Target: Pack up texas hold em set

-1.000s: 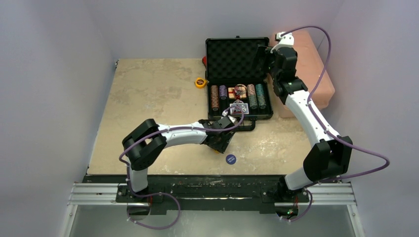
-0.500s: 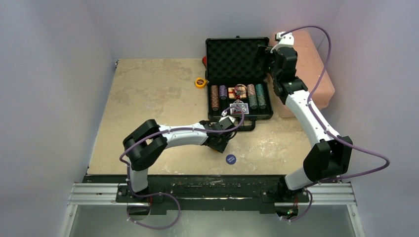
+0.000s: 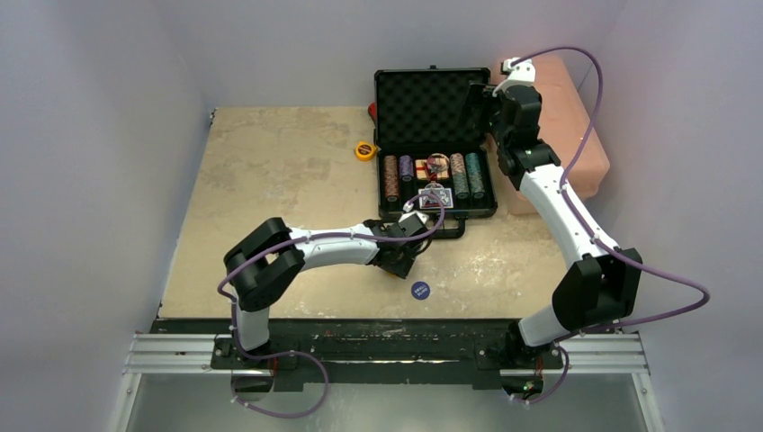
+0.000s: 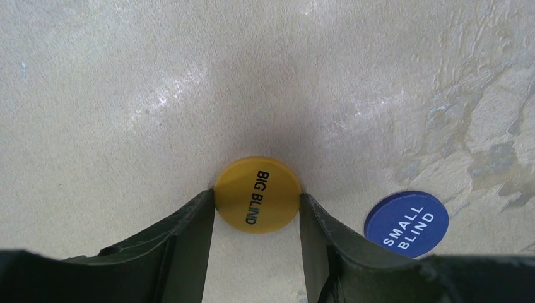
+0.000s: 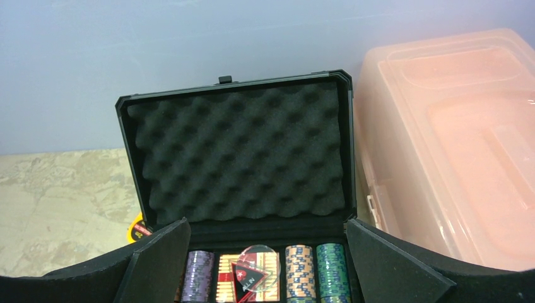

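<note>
The left gripper has both fingers closed on opposite edges of the yellow "BIG BLIND" button, so the button would come up with the gripper if the robot lifted it now.
The black briefcase stands open at the back of the table, its foam lid upright. Chip stacks and a card deck lie in its tray. The right wrist view shows the stacks and a clear "ALL IN" disc. My left gripper is down on the table. Its fingers touch both edges of the yellow "BIG BLIND" button, which lies flat. The blue "SMALL BLIND" button lies just to its right. My right gripper is open and empty above the case.
A pink plastic box stands right of the case, close to my right arm. A yellow tape measure lies by the case's left side. The case handle sticks out toward my left gripper.
My left gripper has closed slightly around the yellow button. The right arm has not moved.
</note>
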{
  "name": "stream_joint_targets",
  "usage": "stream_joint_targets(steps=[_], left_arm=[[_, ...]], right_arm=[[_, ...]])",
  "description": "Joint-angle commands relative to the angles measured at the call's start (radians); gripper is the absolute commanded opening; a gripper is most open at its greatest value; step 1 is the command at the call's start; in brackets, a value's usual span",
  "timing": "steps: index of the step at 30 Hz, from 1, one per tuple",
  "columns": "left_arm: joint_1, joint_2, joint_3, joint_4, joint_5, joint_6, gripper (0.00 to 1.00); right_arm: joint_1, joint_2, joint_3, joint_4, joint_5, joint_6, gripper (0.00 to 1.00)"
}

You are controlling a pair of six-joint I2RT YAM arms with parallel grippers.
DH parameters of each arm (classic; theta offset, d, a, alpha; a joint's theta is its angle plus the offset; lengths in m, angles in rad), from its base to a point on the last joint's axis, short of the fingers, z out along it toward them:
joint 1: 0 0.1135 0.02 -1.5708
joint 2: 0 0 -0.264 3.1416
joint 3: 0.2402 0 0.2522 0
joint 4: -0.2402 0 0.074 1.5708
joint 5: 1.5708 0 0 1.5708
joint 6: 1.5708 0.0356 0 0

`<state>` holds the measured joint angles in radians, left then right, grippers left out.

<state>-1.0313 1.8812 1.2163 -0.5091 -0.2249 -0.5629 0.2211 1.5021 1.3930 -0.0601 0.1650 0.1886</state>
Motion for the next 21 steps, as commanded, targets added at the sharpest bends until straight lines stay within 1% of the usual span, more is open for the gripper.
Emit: stream_joint_targets(steps=[1,21], left_arm=[[-0.013,-0.01,0.003,-0.067,0.011,-0.027,0.45],[-0.018,-0.081,0.015,-0.107,-0.036,-0.016,0.44]], right_arm=[[-0.005,-0.002,0.052,-0.001,-0.012,-0.018,0.99],[-0.003,0.003,0.062,-0.015,-0.021,-0.012,0.99]])
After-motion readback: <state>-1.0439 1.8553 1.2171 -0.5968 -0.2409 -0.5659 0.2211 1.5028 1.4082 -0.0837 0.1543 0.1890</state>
